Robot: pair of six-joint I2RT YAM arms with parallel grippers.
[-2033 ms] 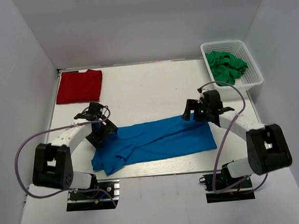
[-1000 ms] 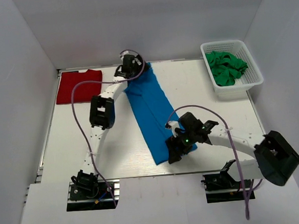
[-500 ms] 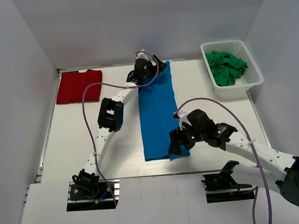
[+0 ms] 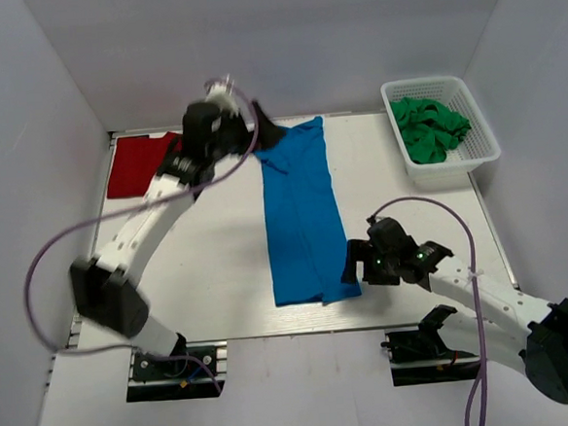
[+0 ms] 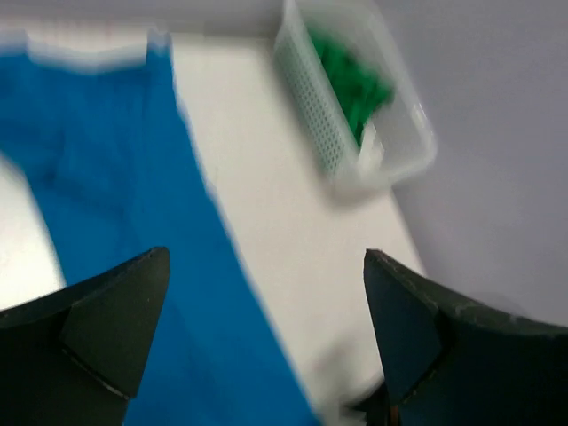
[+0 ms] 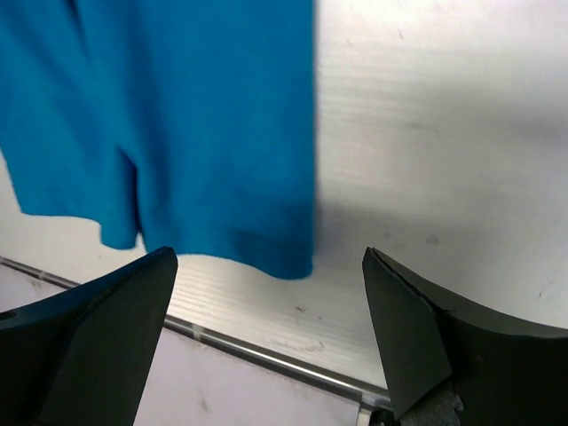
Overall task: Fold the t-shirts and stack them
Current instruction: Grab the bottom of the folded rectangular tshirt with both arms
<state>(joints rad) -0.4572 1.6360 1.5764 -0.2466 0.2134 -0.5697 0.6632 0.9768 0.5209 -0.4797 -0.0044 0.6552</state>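
Note:
I will grab the blue t-shirt by its near outer corner with my right gripper next. Then I can fold the blue t-shirt's near end over toward its far end.
The bright blue t-shirt lies flat as a long narrow strip running from the table's far edge to its near edge. It also shows in the left wrist view and the right wrist view. The dark red t-shirt lies folded at the far left corner, partly behind my left arm. My left gripper is open and empty, raised just left of the blue shirt's far end. My right gripper is open and empty, just above the shirt's near right corner.
A white plastic basket holding crumpled green cloth stands at the far right corner; it also shows in the left wrist view. The table's near metal edge runs just below the right gripper. Grey walls enclose the table.
The blue shirt was swung from lying crosswise to lengthwise by both grippers. Both have since let go; the left has drawn back left at the far end, the right has shifted right.

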